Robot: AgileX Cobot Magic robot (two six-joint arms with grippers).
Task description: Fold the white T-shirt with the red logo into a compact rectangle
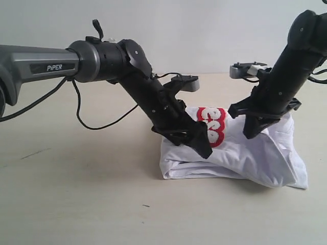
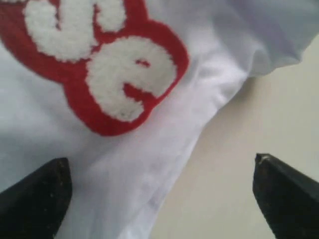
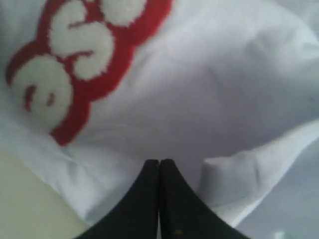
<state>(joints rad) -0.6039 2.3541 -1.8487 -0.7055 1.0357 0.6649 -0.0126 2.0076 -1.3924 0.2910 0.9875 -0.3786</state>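
My left gripper is going to grab the white T-shirt by its edge [image 2: 144, 194] beside the red logo next, so the shirt can be folded into a compact rectangle.
The white T-shirt [image 1: 245, 155] lies bunched into a rough folded heap on the table, right of centre. The red logo [image 1: 212, 126] shows on its upper left part, with fuzzy white letters [image 2: 127, 79] on a red patch [image 3: 75, 59]. My left gripper [image 1: 194, 142] hovers low over the heap's left edge. It is open wide [image 2: 160, 159], one finger over cloth and one over the table, with nothing held. My right gripper [image 1: 251, 131] points down onto the top of the heap just right of the logo. Its fingers are pressed together [image 3: 159, 162], and no cloth shows between them.
The beige table [image 1: 76, 194] runs out on all sides of the shirt. A black cable [image 1: 102, 122] hangs from the left arm and trails over the table behind it. A raised fold of cloth [image 3: 239, 174] stands beside the right fingertips.
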